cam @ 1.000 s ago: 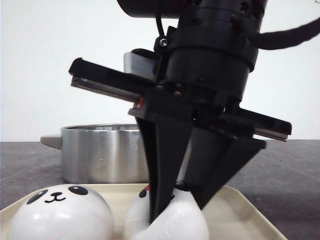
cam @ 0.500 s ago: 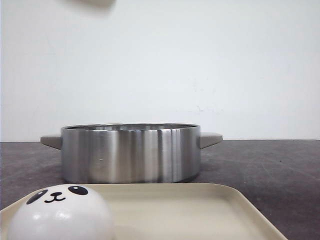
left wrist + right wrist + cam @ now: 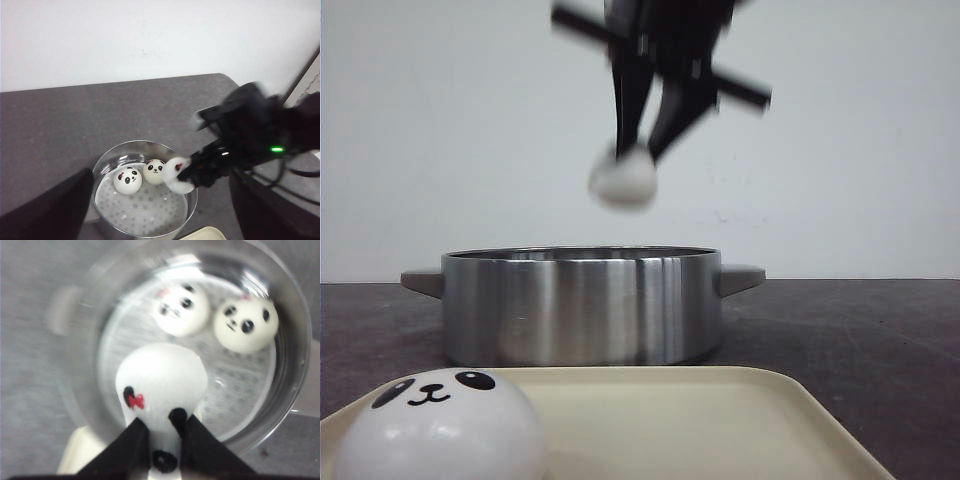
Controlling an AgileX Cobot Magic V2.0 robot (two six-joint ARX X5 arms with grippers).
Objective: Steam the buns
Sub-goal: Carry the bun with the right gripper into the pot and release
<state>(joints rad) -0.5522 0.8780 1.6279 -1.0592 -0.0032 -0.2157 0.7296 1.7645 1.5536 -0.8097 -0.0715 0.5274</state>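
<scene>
The bun's lower edge (image 3: 623, 205) is above the steel pot's rim (image 3: 582, 254). For now, my right gripper keeps hold of the bun until it is lower in the steel pot.
My right gripper (image 3: 645, 150) is shut on a white panda bun (image 3: 623, 178) and holds it in the air above the steel pot (image 3: 580, 310). In the right wrist view the bun (image 3: 160, 380) is squeezed between the black fingers (image 3: 135, 445), over the pot's inside. Two more buns (image 3: 127, 180) (image 3: 154, 171) lie on the perforated steamer plate in the pot. A fourth bun (image 3: 435, 425) sits on the cream tray (image 3: 720, 420) at the near left. My left gripper (image 3: 160, 195) is open and empty, high above the pot.
The pot has a flat handle on each side (image 3: 740, 278). The tray's corner (image 3: 207, 234) lies just in front of the pot on the dark grey table (image 3: 860, 340). A white wall stands behind.
One second ago my right gripper was shut on the bun down on the tray. It has lifted the bun off the tray and carried it over the pot.
</scene>
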